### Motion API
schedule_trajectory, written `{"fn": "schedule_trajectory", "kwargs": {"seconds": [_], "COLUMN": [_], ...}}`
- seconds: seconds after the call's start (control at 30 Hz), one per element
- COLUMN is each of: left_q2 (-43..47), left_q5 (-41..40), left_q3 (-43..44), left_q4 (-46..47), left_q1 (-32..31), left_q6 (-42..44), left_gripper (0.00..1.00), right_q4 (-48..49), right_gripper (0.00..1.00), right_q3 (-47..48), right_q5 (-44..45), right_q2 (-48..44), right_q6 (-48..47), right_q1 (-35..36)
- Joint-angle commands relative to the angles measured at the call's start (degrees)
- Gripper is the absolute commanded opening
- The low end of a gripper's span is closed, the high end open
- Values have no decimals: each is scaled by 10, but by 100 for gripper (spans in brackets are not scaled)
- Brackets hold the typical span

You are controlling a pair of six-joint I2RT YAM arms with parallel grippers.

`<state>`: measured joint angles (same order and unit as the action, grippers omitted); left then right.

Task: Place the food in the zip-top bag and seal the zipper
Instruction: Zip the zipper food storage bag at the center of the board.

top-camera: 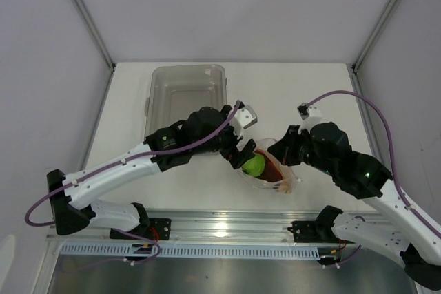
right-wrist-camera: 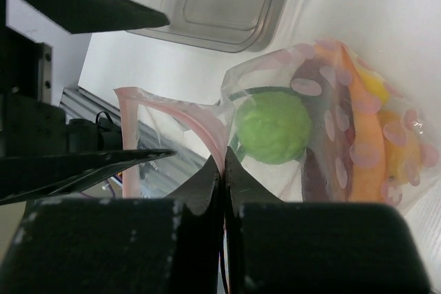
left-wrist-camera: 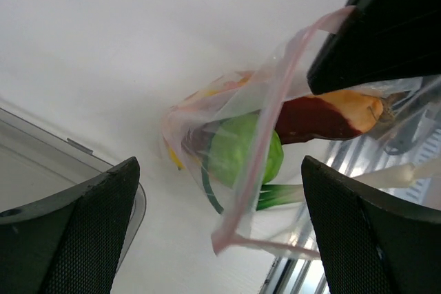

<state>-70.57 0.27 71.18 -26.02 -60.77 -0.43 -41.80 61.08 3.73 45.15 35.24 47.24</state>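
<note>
I should next use my left gripper to grab the pink-red zipper strip (top-camera: 243, 169) at the edge of the bag's opening opposite my right gripper. This will stretch the zip-top bag (top-camera: 278, 179) for sealing.
The zip-top bag (top-camera: 278, 179) lies near the table's front edge and holds the food: a green lime (top-camera: 253, 164), a dark-red and tan slice (left-wrist-camera: 324, 115), a green stalk (left-wrist-camera: 284, 195) and orange and yellow pieces (right-wrist-camera: 386, 135). The pink-red zipper (left-wrist-camera: 265, 125) runs along the bag's mouth, which gapes. My right gripper (right-wrist-camera: 224, 161) is shut on one edge of that strip. In the top view the right gripper (top-camera: 281, 151) sits at the bag's right side. My left gripper (left-wrist-camera: 220, 235) is open just left of the bag, its fingers (left-wrist-camera: 76, 239) wide apart and touching nothing.
A rigid clear grey bin (top-camera: 186, 94) stands behind the left arm, and its rim (right-wrist-camera: 207, 32) shows in the right wrist view. The metal rail (top-camera: 227, 225) runs along the table's front edge, close under the bag.
</note>
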Motion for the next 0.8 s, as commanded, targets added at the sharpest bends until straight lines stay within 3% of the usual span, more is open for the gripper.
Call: {"fn": "schedule_trajectory", "kwargs": {"seconds": [0.0,0.07,0.13,0.17,0.2,0.3,0.4,0.43,0.53,0.63,0.77], "left_q2": [-31,-52,-59,-63,-65,-73,-82,-84,-97,-113,-133], "left_q5": [32,66,108,114,119,137,133,135,154,158,170], "left_q3": [51,66,71,79,82,104,142,149,181,210,236], "left_q4": [-10,-30,-40,-50,-55,-79,-105,-113,-137,-154,-163], "left_q1": [22,31,43,47,49,52,64,68,92,100,102], "left_q6": [24,9,-14,-20,-30,-46,-76,-85,-119,-127,-133], "left_gripper": [99,99,68,46,2,1,1,1,1,1,1], "right_q4": [1,-6,-13,-17,-20,-31,-46,-60,-85,-101,-109], "right_gripper": [0,0,0,0,1,8,27,38,55,59,56], "right_q3": [31,33,33,33,33,33,34,36,36,36,27], "right_q5": [-12,-10,-6,-3,0,4,3,4,11,1,-69], "right_q2": [-6,-8,-11,-12,-12,-17,-24,-27,-48,-73,-95], "right_q6": [-16,-17,-19,-20,-21,-25,-32,-33,-38,-46,-67], "right_q1": [-1,-1,-1,-1,-2,-2,-1,-2,-2,-2,-1]}}
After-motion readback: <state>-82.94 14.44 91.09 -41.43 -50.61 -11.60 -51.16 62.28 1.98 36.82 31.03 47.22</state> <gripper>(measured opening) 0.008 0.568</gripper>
